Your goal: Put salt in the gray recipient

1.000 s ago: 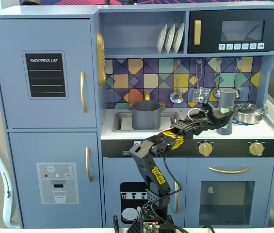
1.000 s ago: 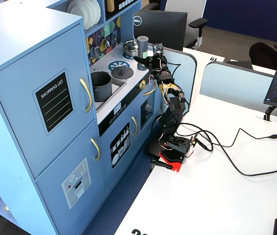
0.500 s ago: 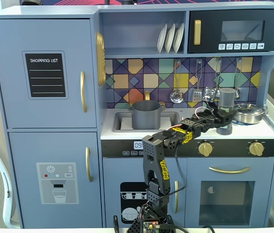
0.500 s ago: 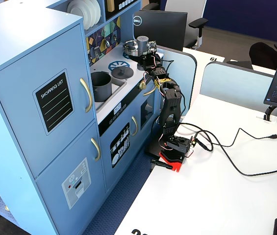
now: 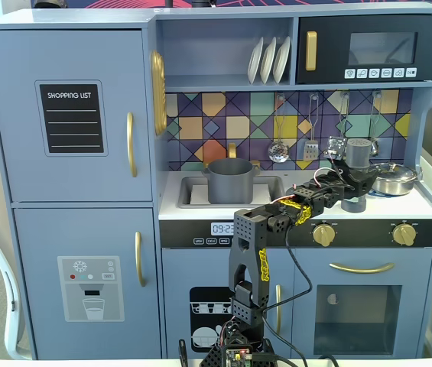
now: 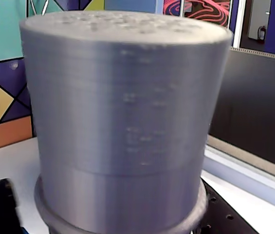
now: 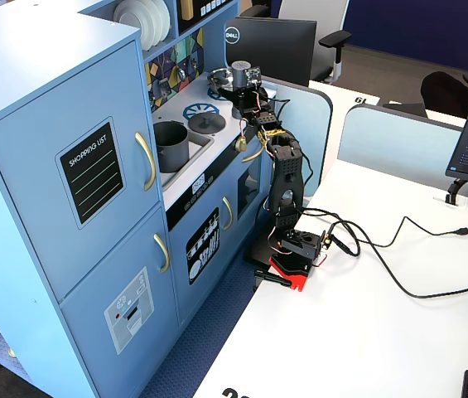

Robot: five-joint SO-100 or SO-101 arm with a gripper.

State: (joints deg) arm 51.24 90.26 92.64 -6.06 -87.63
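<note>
The gray cylindrical salt shaker has to put salt in the gray pot, so the robot's gripper should grab it by its middle (image 5: 358, 164) next.
The salt shaker (image 5: 358, 153) is a tall grey cylinder standing on the right of the toy kitchen's counter. It fills the wrist view (image 6: 127, 107) and also shows in a fixed view (image 7: 240, 73). My gripper (image 5: 355, 183) reaches around its middle, one jaw on each side. In the wrist view the black left finger (image 6: 1, 204) stands a little apart from the shaker's flange, and the right one lies close against it. The gripper is open. The grey pot (image 5: 229, 180) stands in the sink to the left and shows in both fixed views (image 7: 170, 145).
A steel pan (image 5: 394, 178) sits just right of the shaker. Ladles and a spatula (image 5: 311, 149) hang on the tiled back wall above the counter. Gold knobs (image 5: 323, 234) line the front below. The grey sink (image 5: 193, 191) holds the pot.
</note>
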